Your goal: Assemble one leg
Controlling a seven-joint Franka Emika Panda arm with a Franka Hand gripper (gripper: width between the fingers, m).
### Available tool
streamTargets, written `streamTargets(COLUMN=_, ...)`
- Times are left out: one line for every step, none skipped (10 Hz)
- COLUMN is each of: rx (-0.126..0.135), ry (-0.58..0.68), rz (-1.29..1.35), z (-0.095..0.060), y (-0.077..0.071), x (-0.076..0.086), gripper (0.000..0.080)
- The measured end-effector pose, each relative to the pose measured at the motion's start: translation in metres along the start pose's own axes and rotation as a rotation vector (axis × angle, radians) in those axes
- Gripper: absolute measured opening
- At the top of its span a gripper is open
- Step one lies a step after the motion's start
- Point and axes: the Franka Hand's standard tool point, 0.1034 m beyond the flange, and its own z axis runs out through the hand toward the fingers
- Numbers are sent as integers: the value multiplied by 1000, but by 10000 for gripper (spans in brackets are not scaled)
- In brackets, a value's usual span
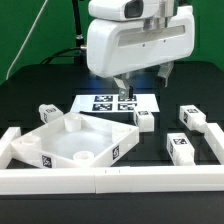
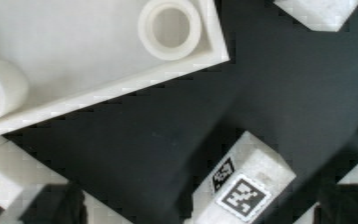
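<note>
My gripper grabs the white leg by its tagged body [image 1: 180, 149] [image 2: 245, 182] next, to assemble it onto the white tabletop.
The white square tabletop [image 1: 75, 140] lies tilted at the exterior view's left; in the wrist view [image 2: 87, 60] two of its round holes show. A short white leg [image 1: 143, 118] with a tag lies just beside its right corner. In the wrist view the near-right leg [image 2: 247, 190] lies below and between my fingers. My gripper [image 1: 122, 92] hangs above the table near the near-right leg, open and empty [image 2: 197, 212]. It touches nothing.
The marker board [image 1: 110, 102] lies behind the tabletop. Other tagged legs lie at the right [image 1: 197, 118], near right [image 1: 181, 147] and left [image 1: 47, 113]. A low white wall [image 1: 100, 180] runs along the front and both sides.
</note>
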Motion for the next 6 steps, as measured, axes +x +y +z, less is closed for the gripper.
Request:
streamTargets(rx=-1, ry=1, rz=11, z=0, y=0, x=0, gripper=649)
streamTargets(rx=-1, ry=1, rz=11, z=0, y=0, x=0, gripper=649)
streamTargets(rx=-1, ry=1, rz=11, z=0, y=0, x=0, gripper=649)
streamTargets(rx=0, ry=1, rz=11, z=0, y=0, x=0, gripper=649)
streamTargets(rx=2, ry=-1, rz=11, z=2, y=-2, x=1, gripper=649)
streamTargets(rx=17, ry=-10, rz=110, z=10, y=-10, x=5, gripper=649)
